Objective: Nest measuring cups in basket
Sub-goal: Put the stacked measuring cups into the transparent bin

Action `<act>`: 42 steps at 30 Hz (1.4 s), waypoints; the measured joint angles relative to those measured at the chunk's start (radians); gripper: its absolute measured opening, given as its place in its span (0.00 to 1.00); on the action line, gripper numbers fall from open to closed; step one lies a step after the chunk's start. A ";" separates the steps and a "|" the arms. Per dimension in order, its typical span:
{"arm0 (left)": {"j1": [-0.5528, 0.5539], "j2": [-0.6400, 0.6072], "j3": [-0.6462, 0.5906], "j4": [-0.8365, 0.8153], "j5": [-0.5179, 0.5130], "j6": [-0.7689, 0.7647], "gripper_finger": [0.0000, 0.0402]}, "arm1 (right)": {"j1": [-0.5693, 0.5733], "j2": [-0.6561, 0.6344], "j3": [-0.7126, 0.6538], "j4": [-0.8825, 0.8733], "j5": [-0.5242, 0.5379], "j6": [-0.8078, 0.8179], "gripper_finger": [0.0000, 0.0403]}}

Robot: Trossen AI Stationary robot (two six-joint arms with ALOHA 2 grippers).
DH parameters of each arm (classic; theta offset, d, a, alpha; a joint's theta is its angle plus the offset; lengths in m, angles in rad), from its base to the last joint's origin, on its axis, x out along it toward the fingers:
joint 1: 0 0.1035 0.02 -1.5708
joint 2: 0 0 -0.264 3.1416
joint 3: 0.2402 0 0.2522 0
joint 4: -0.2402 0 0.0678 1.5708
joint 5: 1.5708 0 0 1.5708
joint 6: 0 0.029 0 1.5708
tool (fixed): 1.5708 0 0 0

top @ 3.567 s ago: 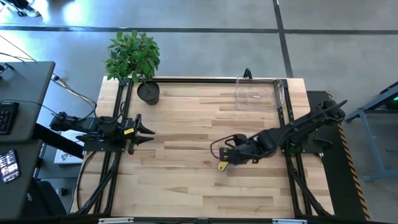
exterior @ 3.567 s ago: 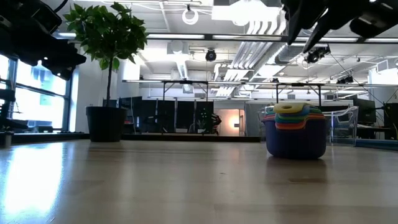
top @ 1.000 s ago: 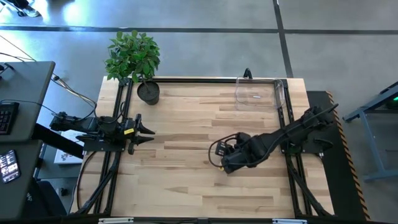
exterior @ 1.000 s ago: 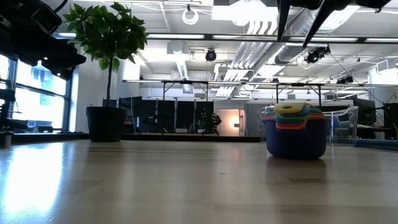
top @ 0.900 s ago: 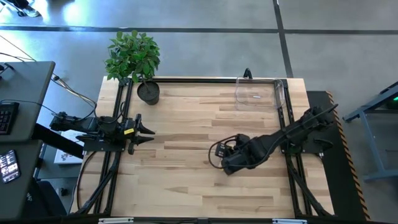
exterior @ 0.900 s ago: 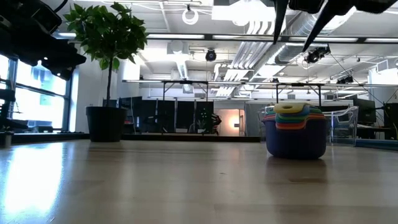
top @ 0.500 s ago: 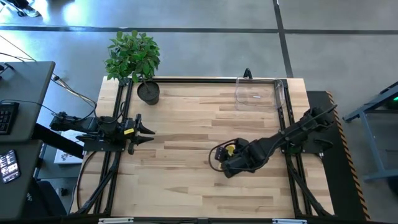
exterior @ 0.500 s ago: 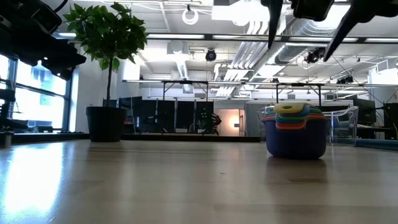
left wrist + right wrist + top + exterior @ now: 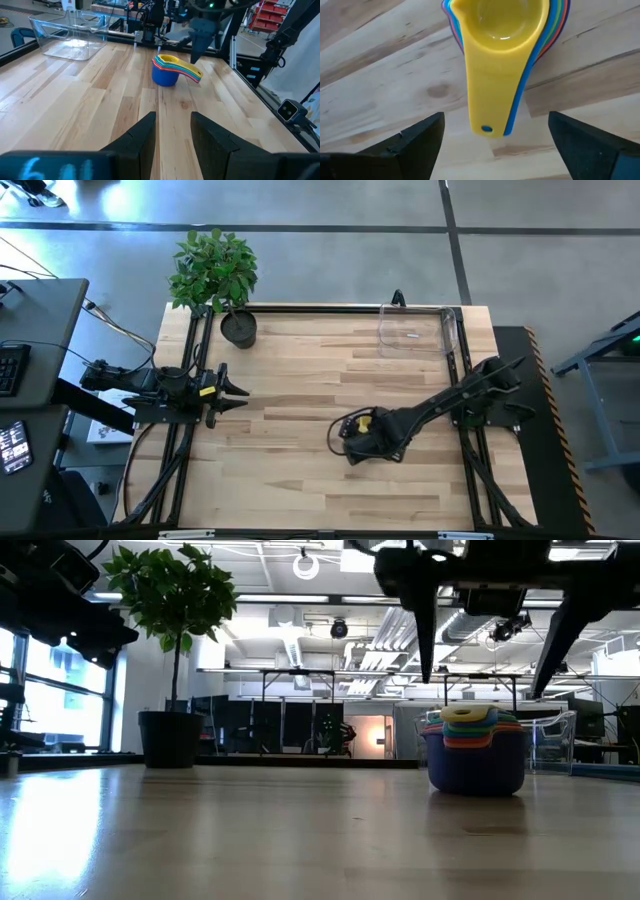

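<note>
The robot's right gripper needs to set the nested measuring cups in the clear basket [image 9: 415, 330], so it should grab the stack's handles next.
The measuring cups [image 9: 475, 753] stand nested in one stack on the table, the blue one outermost with its base on the wood and the yellow one [image 9: 500, 27] on top. The stack also shows in the left wrist view [image 9: 169, 70]. My right gripper [image 9: 490, 645] hangs open right above the stack, one finger on either side, touching nothing; in the high view it [image 9: 350, 440] covers most of the stack. The clear basket [image 9: 415, 330] sits at the table's far right, apart from the cups. My left gripper [image 9: 236, 392] waits open at the left edge.
A black pot with a green plant [image 9: 238, 328] stands at the far left corner. Dark frame rails [image 9: 455, 360] run along the table's right side beside the basket. Bare wood [image 9: 290, 430] lies between the two arms.
My right gripper has come down toward the cup stack, shifting a little toward the table's left and near edges, and its fingers have opened wider. The cups have not moved.
</note>
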 joint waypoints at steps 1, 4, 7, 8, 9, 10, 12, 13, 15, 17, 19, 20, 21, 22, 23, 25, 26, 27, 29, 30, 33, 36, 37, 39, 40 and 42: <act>0.000 0.000 0.000 0.000 0.000 0.000 0.28 | -0.007 0.007 0.000 0.000 -0.005 -0.001 0.87; 0.000 0.000 0.000 0.000 0.000 0.000 0.28 | -0.025 0.034 0.000 0.000 -0.021 -0.005 0.86; 0.000 0.000 0.000 0.000 0.000 0.000 0.28 | -0.037 0.056 0.000 0.003 -0.021 -0.006 0.85; 0.000 0.000 0.000 0.000 0.000 0.000 0.28 | -0.041 0.063 0.000 0.004 -0.021 -0.006 0.85; 0.000 0.000 0.000 0.000 0.000 0.000 0.28 | -0.043 0.071 0.000 0.004 -0.021 -0.006 0.84; 0.000 0.000 0.000 0.000 0.000 0.000 0.28 | -0.045 0.078 0.000 0.005 -0.022 -0.006 0.83; 0.000 0.000 0.000 0.000 0.000 0.000 0.28 | -0.047 0.089 0.000 0.012 -0.029 -0.006 0.81; 0.000 0.000 0.000 0.000 0.000 0.000 0.28 | -0.047 0.094 0.000 0.013 -0.032 -0.006 0.80; 0.000 0.000 0.000 0.000 0.000 0.000 0.28 | -0.047 0.106 0.000 0.015 -0.034 -0.004 0.79; 0.000 0.000 0.000 0.000 0.000 0.000 0.28 | -0.048 0.115 0.000 0.021 -0.036 0.001 0.78; 0.000 0.000 0.000 0.000 0.000 0.000 0.28 | -0.048 0.121 0.000 0.026 -0.038 0.003 0.78; 0.000 0.000 0.000 0.000 0.000 0.000 0.28 | -0.048 0.125 0.000 0.026 -0.040 0.003 0.78; 0.000 0.000 0.000 0.000 0.000 0.000 0.28 | -0.048 0.130 0.000 0.025 -0.046 0.003 0.78; 0.000 0.000 0.000 0.000 0.000 0.000 0.28 | -0.048 0.132 0.000 0.025 -0.056 0.003 0.77; 0.000 0.000 0.000 0.000 0.000 0.000 0.28 | -0.048 0.132 0.000 0.023 -0.061 0.003 0.76; 0.000 0.000 0.000 0.000 0.000 0.000 0.28 | -0.048 0.132 0.000 0.023 -0.063 0.003 0.73; 0.000 0.000 0.000 0.000 0.000 0.000 0.28 | -0.048 0.132 0.000 0.020 -0.063 0.003 0.71; 0.000 0.000 0.000 0.000 0.000 0.000 0.28 | -0.050 0.132 0.000 0.016 -0.063 0.005 0.69; 0.000 0.000 0.000 0.000 0.000 0.000 0.28 | -0.053 0.132 0.000 0.017 -0.065 0.011 0.64; 0.000 0.000 0.000 0.000 0.000 0.000 0.28 | -0.055 0.132 0.000 0.017 -0.067 0.011 0.61; 0.000 0.000 0.000 0.000 0.000 0.000 0.28 | -0.060 0.132 0.000 0.017 -0.068 -0.003 0.53; 0.000 0.000 0.000 0.000 0.000 0.000 0.28 | -0.062 0.132 0.000 0.018 -0.068 -0.006 0.46; 0.000 0.000 0.000 0.000 0.000 0.000 0.28 | -0.062 0.132 0.000 0.018 -0.068 -0.008 0.44; 0.000 0.000 0.000 0.000 0.000 0.000 0.28 | -0.062 0.132 0.000 0.018 -0.070 -0.013 0.40; 0.000 0.000 0.000 0.000 0.000 0.000 0.28 | -0.062 0.132 0.000 0.018 -0.075 -0.014 0.38; 0.000 0.000 0.000 0.000 0.000 0.000 0.28 | -0.062 0.132 0.000 0.017 -0.088 -0.017 0.36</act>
